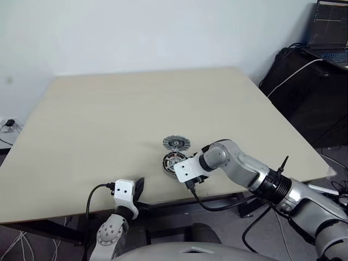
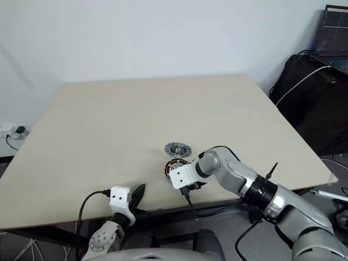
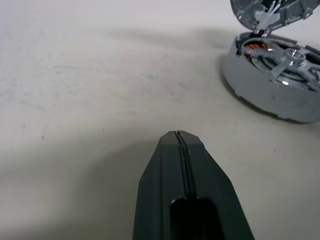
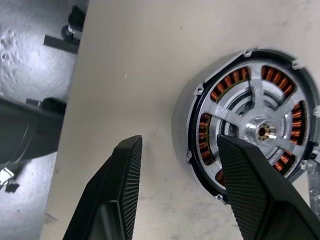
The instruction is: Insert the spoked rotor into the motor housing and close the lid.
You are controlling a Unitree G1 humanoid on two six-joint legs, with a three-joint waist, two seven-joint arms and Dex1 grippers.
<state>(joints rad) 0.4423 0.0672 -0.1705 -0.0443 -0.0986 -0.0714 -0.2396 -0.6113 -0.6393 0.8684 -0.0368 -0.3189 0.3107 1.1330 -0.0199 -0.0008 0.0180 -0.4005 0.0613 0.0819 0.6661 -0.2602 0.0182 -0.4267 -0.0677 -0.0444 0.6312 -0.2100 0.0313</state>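
The hinged lid has to stay free to swing shut over the rotor. My right gripper next needs to grab the housing by its rim (image 4: 192, 135).
The gray motor housing (image 4: 200, 135) sits near the table's front edge, also seen as the housing (image 1: 169, 161). The spoked rotor (image 4: 260, 131) lies seated inside it, its silver spokes over the copper windings. The ribbed lid (image 1: 176, 143) stands swung open just behind the housing, joined at its rim; the left wrist view shows this lid (image 3: 280, 10) tilted up. My right gripper (image 4: 178, 141) points down, open, with one finger over the rotor's face and the other over bare table beside the housing wall. My left gripper (image 3: 178, 134) is shut and empty, left of the housing at the front edge.
My right arm's white wrist bracket (image 1: 185, 168) covers the housing's near right side. A dark desk with a laptop (image 1: 330, 32) and cables stands off the table's far right corner. The table's front edge (image 1: 65, 215) runs close to both hands.
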